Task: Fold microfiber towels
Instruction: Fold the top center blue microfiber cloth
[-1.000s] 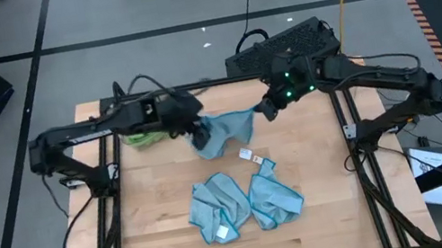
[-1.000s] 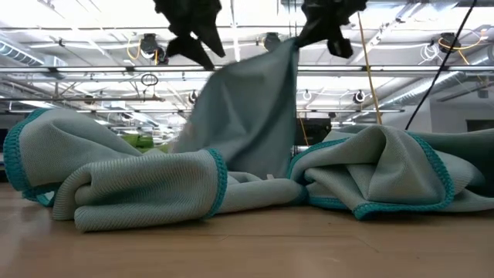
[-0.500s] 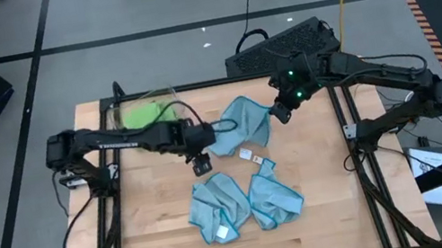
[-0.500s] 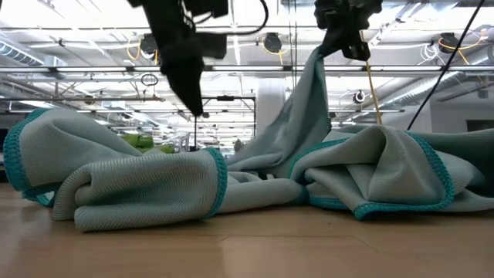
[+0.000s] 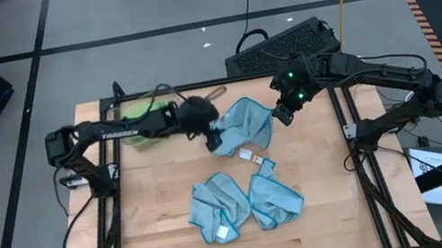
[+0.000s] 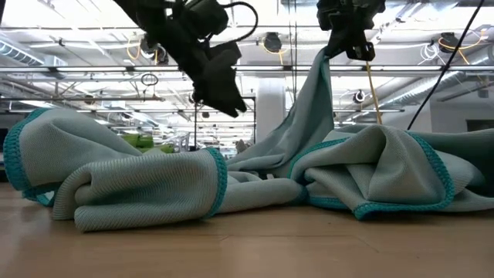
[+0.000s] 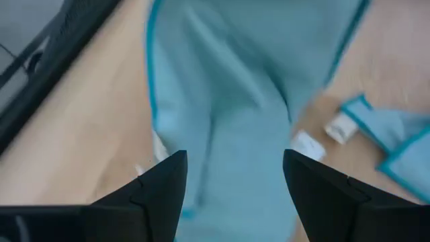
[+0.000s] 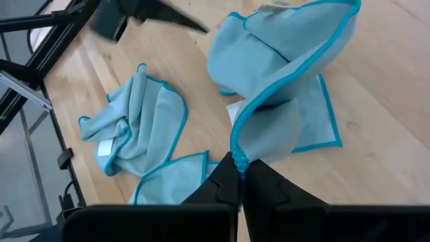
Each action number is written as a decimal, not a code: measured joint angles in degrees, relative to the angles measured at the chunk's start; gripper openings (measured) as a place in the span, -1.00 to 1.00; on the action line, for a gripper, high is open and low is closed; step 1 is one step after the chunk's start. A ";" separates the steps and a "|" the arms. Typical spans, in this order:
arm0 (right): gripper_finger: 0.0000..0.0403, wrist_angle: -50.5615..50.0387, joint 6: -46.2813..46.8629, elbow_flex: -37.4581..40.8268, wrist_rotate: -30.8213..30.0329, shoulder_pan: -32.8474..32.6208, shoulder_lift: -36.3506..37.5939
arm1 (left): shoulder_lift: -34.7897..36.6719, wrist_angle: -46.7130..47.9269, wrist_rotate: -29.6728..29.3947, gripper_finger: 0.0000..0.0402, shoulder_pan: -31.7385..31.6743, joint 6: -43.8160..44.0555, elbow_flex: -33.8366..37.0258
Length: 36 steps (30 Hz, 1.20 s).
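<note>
My left gripper grabs the light blue towel by its teal-hemmed corner point(image 7: 188, 210) next, to spread the towel for folding.
A light blue towel point(image 5: 244, 124) lies at the table's far middle, with one corner raised. My right gripper point(image 5: 279, 114) is shut on that corner, which also shows in the low view point(image 6: 343, 42). My left gripper point(image 5: 212, 135) hovers open over the towel's left edge, its fingers point(image 7: 161, 185) apart above the cloth point(image 7: 242, 101) and touching nothing. Two more light blue towels point(image 5: 218, 208) point(image 5: 272, 197) lie crumpled on the table's near middle. A lime green towel point(image 5: 143, 124) sits in a clear bin at the far left. My right gripper pinches the towel's corner at its teal hem point(image 8: 236, 156) between its two shut fingers, coming from above. The cloth hangs slack below the fingers point(image 6: 309, 116). The rest of the towel lies on the table point(image 8: 269, 60).
A black keyboard-like device point(image 5: 284, 40) sits just beyond the far edge. Dark frame rails point(image 5: 348, 120) run along both table sides. Small white tags point(image 5: 246, 153) lie between the towels. Bare wood point(image 5: 154, 209) shows at the near left and right.
The towel, stretched and lifted between both grippers a second ago, has sunk onto the table; only the right corner stays raised. My left gripper has swung toward the near edge, then back toward the towel's left edge. My right gripper has shifted slightly toward the right edge.
</note>
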<state>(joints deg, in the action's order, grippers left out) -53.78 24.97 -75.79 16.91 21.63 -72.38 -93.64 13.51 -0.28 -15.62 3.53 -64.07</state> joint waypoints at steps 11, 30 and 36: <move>-1.00 0.12 -1.20 0.00 1.42 0.02 -0.02 | -11.15 7.99 14.26 0.24 -10.60 -23.65 -7.72; -1.00 0.10 -2.23 0.00 1.40 0.11 -0.02 | -15.12 10.98 14.80 -0.94 -12.65 -12.61 -12.00; -1.00 -0.12 -3.15 0.00 -0.30 1.72 -0.02 | -8.73 12.93 13.64 -0.97 -12.10 -7.71 -12.00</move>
<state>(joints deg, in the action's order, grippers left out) -53.90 21.82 -75.79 16.61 23.35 -72.40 -102.37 26.44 13.36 -27.72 -4.17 -76.07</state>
